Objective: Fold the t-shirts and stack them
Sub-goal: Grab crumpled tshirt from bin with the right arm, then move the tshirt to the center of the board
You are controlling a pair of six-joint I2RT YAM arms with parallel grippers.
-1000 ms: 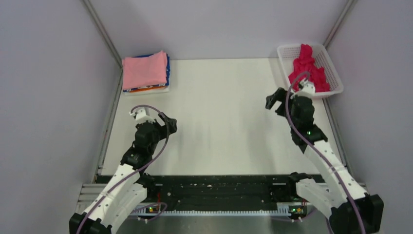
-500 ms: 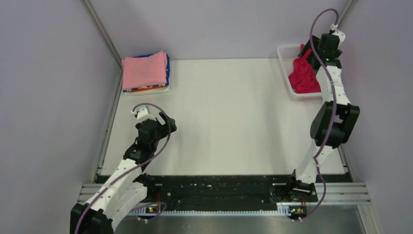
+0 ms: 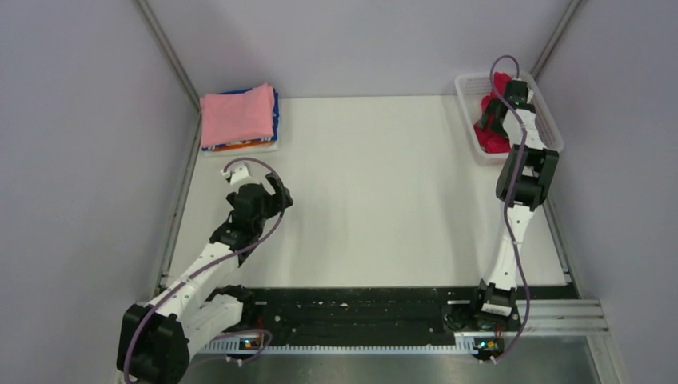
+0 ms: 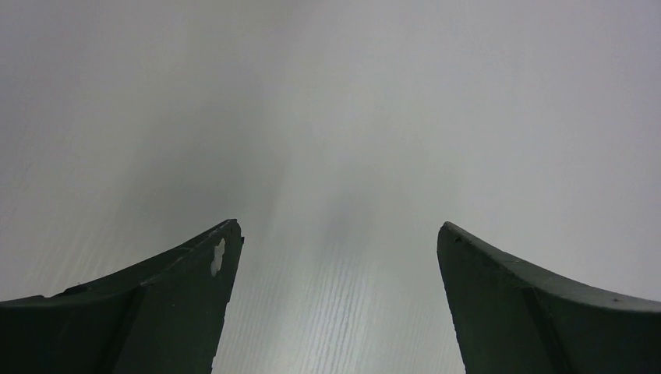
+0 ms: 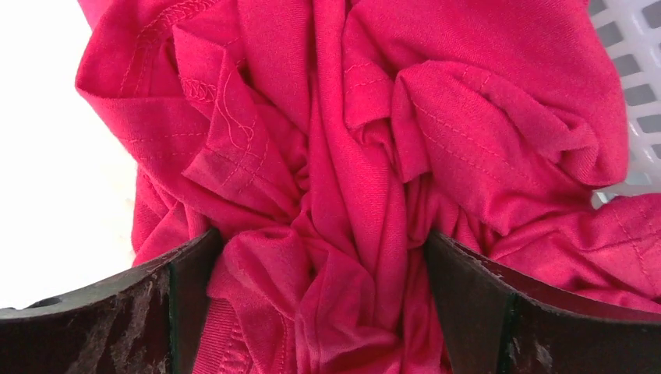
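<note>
My right gripper has bunched folds of the red t-shirt between its fingers. It is ready to close and would hold them, so I need to close it.
A crumpled crimson-red t-shirt [image 3: 489, 139] lies in the white mesh basket [image 3: 552, 128] at the far right. My right gripper [image 3: 496, 114] is down in the basket. In the right wrist view its jaws stand wide apart [image 5: 321, 257] with bunched folds of the red t-shirt [image 5: 468, 93] between them, not clamped. A stack of folded t-shirts [image 3: 238, 114] with the light pink one on top, and blue, orange and white edges below, sits at the far left. My left gripper [image 3: 274, 192] is open and empty [image 4: 337, 234] over bare table.
The basket's mesh wall [image 5: 635, 70] shows at the right of the right wrist view. Grey side walls and metal rails [image 3: 177, 208] bound the white table on both sides. The arm bases stand on the black rail at the near edge.
My right arm has swung from the table edge up over the basket and come down into the red t-shirt. My left gripper has shifted slightly forward and right.
</note>
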